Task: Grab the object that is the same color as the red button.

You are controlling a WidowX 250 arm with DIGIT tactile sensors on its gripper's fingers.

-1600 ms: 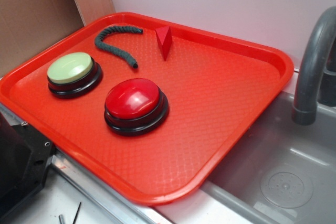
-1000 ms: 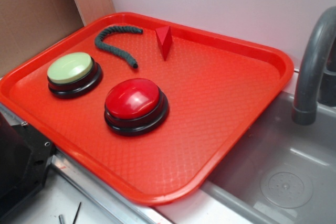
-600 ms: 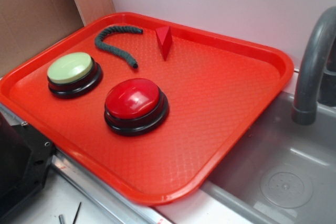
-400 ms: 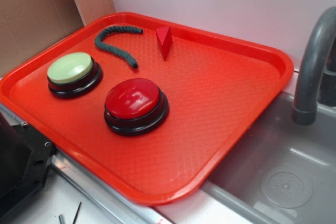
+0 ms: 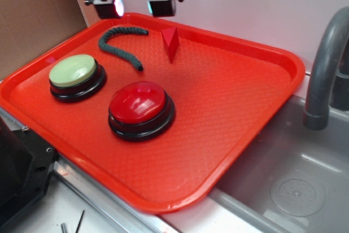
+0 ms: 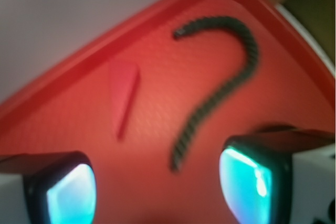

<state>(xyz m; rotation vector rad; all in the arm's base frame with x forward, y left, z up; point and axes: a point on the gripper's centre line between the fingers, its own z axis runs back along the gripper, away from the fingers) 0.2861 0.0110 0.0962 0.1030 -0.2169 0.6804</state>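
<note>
The small red wedge (image 5: 170, 42) needs to be grabbed by its long sides with my gripper next, to pick out the object matching the red button (image 5: 138, 103).
The object, a small red wedge (image 5: 170, 42) (image 6: 123, 88), stands near the far rim of the red tray (image 5: 240, 107). The red button (image 5: 138, 103), a glossy dome on a black base, sits mid-tray in the exterior view only. My gripper (image 5: 136, 6) (image 6: 157, 187) hangs open above the tray's far left corner, over the rope's far end and up-left of the wedge. Nothing is between its fingers (image 6: 68, 190). In the wrist view the wedge lies ahead of the left finger.
A dark green braided rope (image 5: 119, 44) (image 6: 220, 87) curves left of the wedge. A pale green button (image 5: 74, 73) sits at the tray's left. A grey sink (image 5: 294, 184) and faucet (image 5: 325, 69) lie to the right. A wall stands behind the tray.
The gripper has come into view from the top left and moved right and down, now over the tray's far corner. The wedge, the buttons and the rope have not moved.
</note>
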